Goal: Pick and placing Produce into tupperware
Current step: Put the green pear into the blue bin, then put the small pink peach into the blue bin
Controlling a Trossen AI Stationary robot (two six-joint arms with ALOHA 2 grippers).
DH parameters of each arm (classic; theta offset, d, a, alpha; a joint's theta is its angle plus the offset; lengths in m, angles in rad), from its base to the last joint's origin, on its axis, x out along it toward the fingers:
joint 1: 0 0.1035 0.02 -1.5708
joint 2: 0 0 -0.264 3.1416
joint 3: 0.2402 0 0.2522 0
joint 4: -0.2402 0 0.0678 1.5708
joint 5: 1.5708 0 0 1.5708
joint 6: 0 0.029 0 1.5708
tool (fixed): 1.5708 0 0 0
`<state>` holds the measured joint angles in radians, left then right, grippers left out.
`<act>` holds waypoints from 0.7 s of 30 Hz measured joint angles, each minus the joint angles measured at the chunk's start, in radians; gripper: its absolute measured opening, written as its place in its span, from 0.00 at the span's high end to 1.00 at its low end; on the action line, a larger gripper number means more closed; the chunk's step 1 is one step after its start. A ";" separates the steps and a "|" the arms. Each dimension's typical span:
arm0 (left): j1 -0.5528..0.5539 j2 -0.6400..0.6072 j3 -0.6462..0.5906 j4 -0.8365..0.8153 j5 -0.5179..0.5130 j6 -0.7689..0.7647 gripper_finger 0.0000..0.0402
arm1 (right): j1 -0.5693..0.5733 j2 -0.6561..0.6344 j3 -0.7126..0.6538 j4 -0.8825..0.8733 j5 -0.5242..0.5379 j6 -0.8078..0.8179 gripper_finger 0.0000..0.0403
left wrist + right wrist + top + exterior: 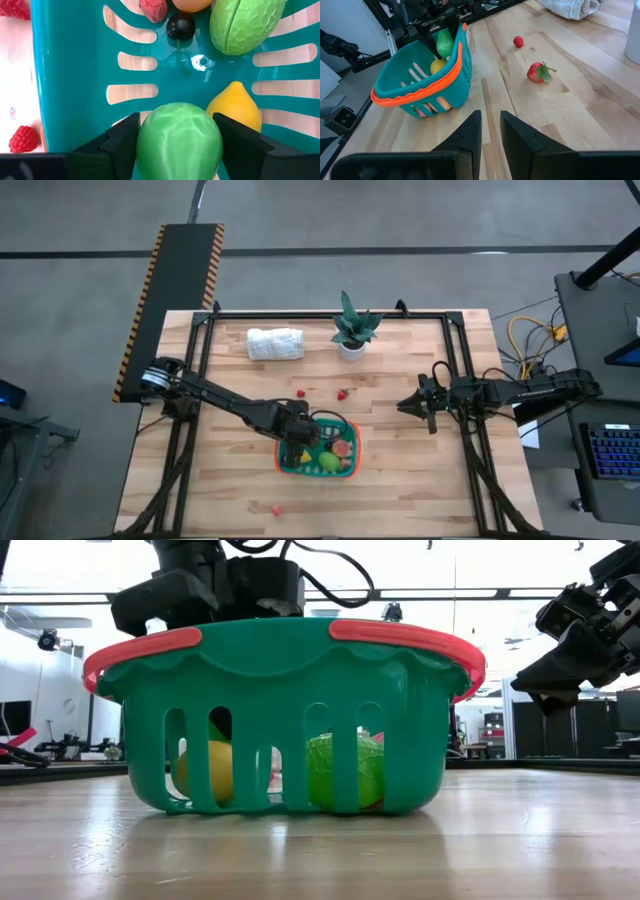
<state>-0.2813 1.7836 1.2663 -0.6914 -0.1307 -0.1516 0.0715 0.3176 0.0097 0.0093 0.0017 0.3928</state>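
My left gripper holds the smooth green piece (179, 142) low inside the rim of the teal tupperware (200, 75). The piece would rest in the tupperware, so it is time for my left gripper to open.
The tupperware (346, 470) is a teal slotted container with an orange-red rim, standing flat on the table's near middle; it fills the low view (285, 690). In it lie a yellow lemon (235, 105), a bumpy green piece (245, 25), a dark cherry (180, 27) and a pink-red piece (152, 9). My left gripper (298, 442) hangs over the container's left part, shut on a smooth green produce piece (178, 142), which also shows in the right wrist view (445, 42). My right gripper (415, 405) waits to the right, above the table, fingers close together and empty. My left gripper pinches the smooth green piece between its two fingers, one on each of its opposite sides (142, 142). The fingers point down from above. The piece is lifted clear of the container's floor, inside it and below the rim.
A strawberry (537, 71) and a raspberry (518, 41) lie on the table beyond the container; a small red piece lies near the front edge. A rolled white cloth (275, 343) and a potted plant (352, 330) stand at the back.
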 joint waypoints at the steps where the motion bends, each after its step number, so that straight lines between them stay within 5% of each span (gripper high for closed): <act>1: 0.000 0.000 0.000 0.000 0.000 0.000 0.47 | 0.000 0.000 0.000 0.000 0.000 0.000 0.84; 11: 0.000 0.000 0.000 0.002 0.000 0.000 0.45 | 0.000 0.000 0.000 0.000 0.000 0.000 0.84; 21: 0.018 0.000 -0.001 0.002 0.021 -0.027 0.27 | 0.000 0.000 0.000 0.000 0.000 0.000 0.84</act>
<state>-0.2632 1.7836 1.2655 -0.6899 -0.1093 -0.1782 0.0719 0.3176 0.0095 0.0093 0.0017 0.3931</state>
